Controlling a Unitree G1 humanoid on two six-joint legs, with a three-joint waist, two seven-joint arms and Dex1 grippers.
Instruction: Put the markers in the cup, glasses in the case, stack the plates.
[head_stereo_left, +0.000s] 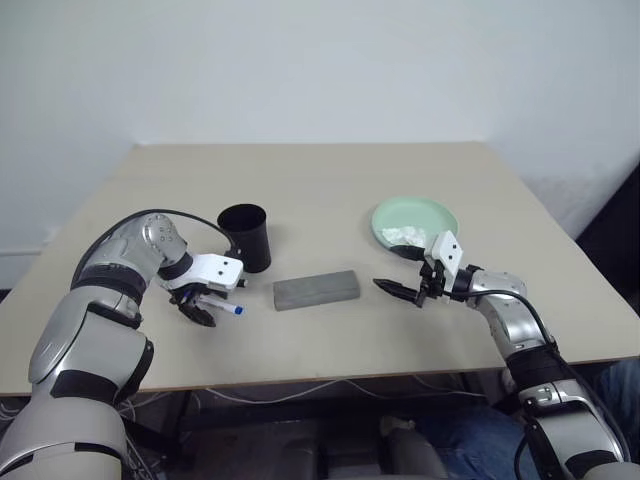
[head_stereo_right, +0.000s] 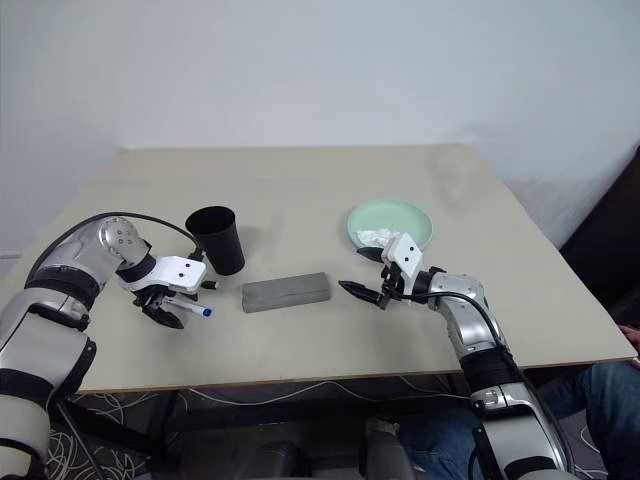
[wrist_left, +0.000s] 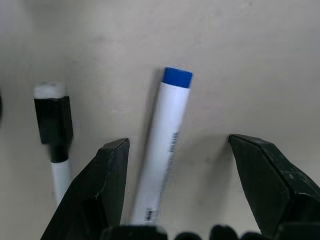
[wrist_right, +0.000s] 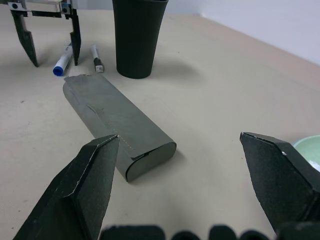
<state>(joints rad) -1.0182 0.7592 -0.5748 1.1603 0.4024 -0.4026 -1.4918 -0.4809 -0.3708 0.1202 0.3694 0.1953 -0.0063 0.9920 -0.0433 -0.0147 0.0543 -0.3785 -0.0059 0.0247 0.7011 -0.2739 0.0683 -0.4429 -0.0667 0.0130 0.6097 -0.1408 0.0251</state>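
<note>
The blue-ended marker's white body (head_stereo_left: 219, 303) (wrist_left: 163, 145) has my fingers reaching down beside it. My left gripper should close now, as it would hold the marker.
Two white markers lie on the table left of the cup (head_stereo_left: 245, 237): a blue-ended marker (wrist_left: 162, 155) and a black-ended marker (wrist_left: 54, 130). My left gripper (wrist_left: 177, 141) points down over them, open, and the blue-ended marker lies between its fingers with nothing gripped. The grey case (head_stereo_left: 316, 289) lies shut at the table's middle. My right gripper (head_stereo_left: 398, 292) hovers open and empty just right of the case. Behind it sits a mint green plate (head_stereo_left: 436, 214) with a crumpled white thing (head_stereo_left: 405, 236) in it. The glasses are hidden.
The black cup stands upright just behind the case's left end, close to my left wrist. The table's front edge (head_stereo_left: 330, 372) runs a short way in front of both grippers. Bare tabletop stretches behind the cup and plate.
</note>
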